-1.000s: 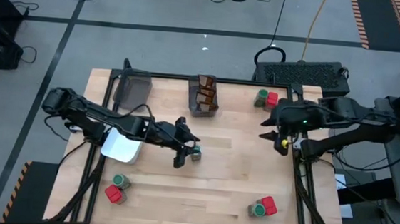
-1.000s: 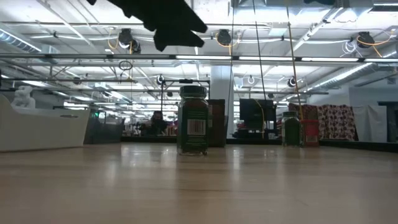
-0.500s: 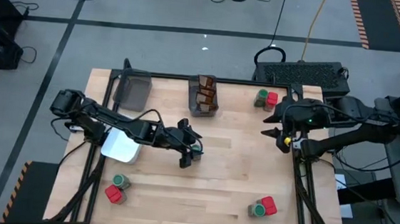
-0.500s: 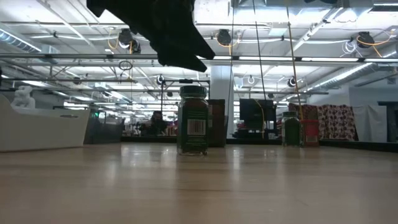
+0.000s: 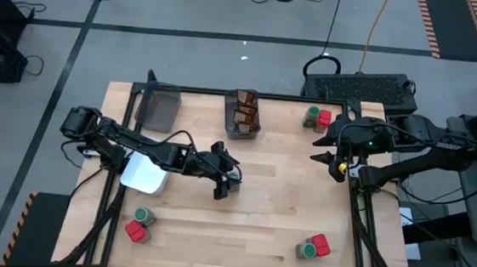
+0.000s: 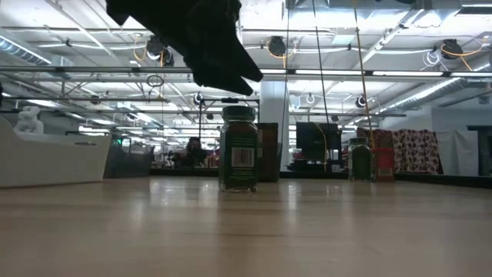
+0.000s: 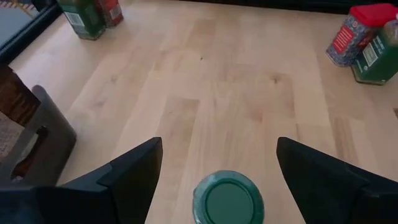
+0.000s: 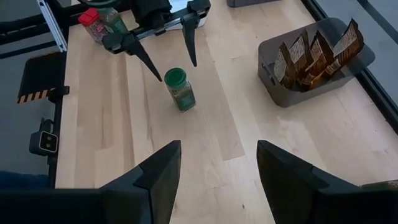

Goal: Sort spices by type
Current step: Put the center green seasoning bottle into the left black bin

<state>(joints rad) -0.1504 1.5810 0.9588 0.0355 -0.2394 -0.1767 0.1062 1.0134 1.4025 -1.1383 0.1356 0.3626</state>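
My fingers stop above the green lid (image 5: 235,174) and closing now would miss it, so my left gripper lowers before it closes on the jar.
A green-lidded spice jar (image 5: 233,182) stands upright on the wooden table near its middle. My left gripper (image 5: 223,175) hovers open just above and to the left of it. In the left wrist view the jar's lid (image 7: 227,200) shows between the two spread fingers (image 7: 134,177), which do not touch it. The low view has the jar (image 6: 238,148) under the gripper (image 6: 219,54). My right gripper (image 5: 330,162) waits open, raised over the table's right edge. Brown-orange packets (image 5: 243,112) stand in a dark grey bin at the far edge.
An empty dark grey bin (image 5: 157,107) sits at the far left and a white tray (image 5: 145,175) at the left edge. Pairs of a green jar and a red container stand at the far right (image 5: 316,117), near left (image 5: 137,225) and near right (image 5: 312,247).
My left gripper has come down and a little toward the table's right, closing in on the green-lidded jar from above. The jar has stayed where it was.
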